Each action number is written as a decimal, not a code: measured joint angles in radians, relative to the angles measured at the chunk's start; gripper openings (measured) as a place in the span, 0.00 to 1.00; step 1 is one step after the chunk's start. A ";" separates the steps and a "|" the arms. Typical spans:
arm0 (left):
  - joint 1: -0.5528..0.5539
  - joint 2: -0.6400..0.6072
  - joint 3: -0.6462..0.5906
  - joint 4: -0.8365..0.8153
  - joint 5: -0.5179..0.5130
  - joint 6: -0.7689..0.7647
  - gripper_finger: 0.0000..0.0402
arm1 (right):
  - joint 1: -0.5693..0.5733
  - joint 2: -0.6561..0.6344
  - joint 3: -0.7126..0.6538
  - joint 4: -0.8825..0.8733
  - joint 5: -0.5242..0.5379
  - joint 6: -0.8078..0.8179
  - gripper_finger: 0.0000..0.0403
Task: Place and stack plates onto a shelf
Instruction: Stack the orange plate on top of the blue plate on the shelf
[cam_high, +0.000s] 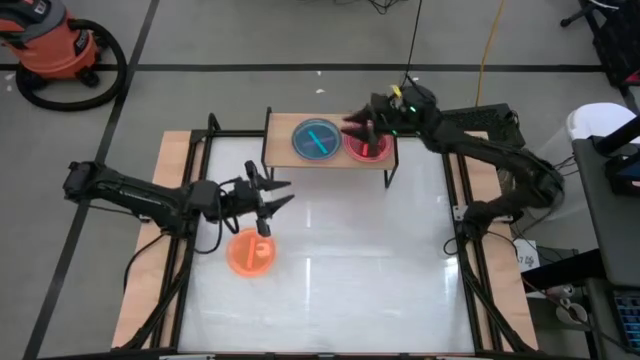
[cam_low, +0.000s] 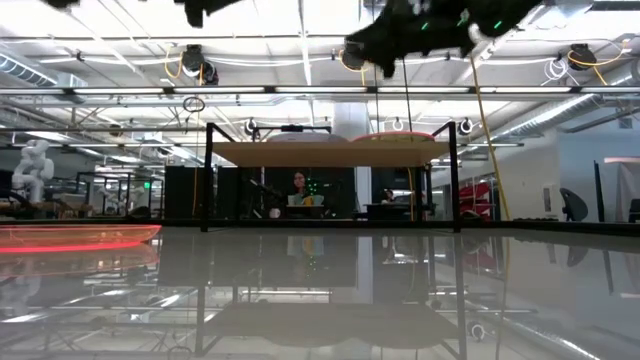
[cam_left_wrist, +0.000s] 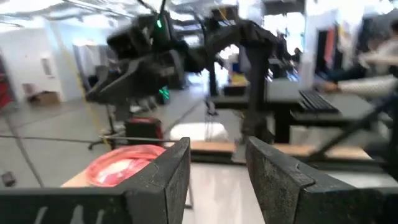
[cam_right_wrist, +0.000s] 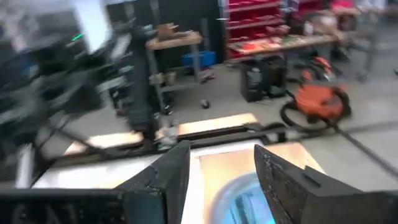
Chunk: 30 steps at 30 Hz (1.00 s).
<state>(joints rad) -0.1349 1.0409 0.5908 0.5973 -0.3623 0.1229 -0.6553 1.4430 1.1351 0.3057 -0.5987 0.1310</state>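
Observation:
I should next grab the orange plate by its rim with my left gripper to stack it on the shelf's cyan plate.
The shelf (cam_high: 330, 158) stands at the table's far edge. A cyan plate (cam_high: 317, 139) lies on its left half and a pink plate (cam_high: 372, 151) on its right half. An orange plate (cam_high: 250, 252) lies flat on the table, near the left side. My right gripper (cam_high: 352, 128) hovers open over the shelf above the pink plate; its wrist view shows the cyan plate (cam_right_wrist: 245, 199) below the open fingers (cam_right_wrist: 221, 174). My left gripper (cam_high: 280, 193) is open in the air, just beyond the orange plate, and faces the shelf and the pink plate (cam_left_wrist: 124, 163).
The white tabletop (cam_high: 360, 260) stretches between the orange plate and the shelf. A black frame (cam_high: 200, 150) runs along the table's sides. In the low view the shelf (cam_low: 330, 152) stands on thin black legs with the pink plate (cam_low: 405, 136) on it.

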 joint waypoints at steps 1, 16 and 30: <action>-0.018 0.000 0.027 -0.053 -0.014 0.011 0.40 | 0.019 -0.046 -0.015 -0.035 -0.002 -0.037 0.40; -0.236 0.253 0.329 -1.138 -0.074 -0.058 0.40 | 0.431 -0.681 -0.547 0.009 0.381 -0.224 0.38; -0.488 0.406 0.330 -1.277 0.074 -0.444 0.40 | 0.641 -0.700 -0.725 0.196 0.655 -0.272 0.38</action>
<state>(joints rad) -0.6227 1.4468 0.9203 -0.6795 -0.2882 -0.3214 -0.0145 0.7425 0.4103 0.5020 0.0564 -0.1406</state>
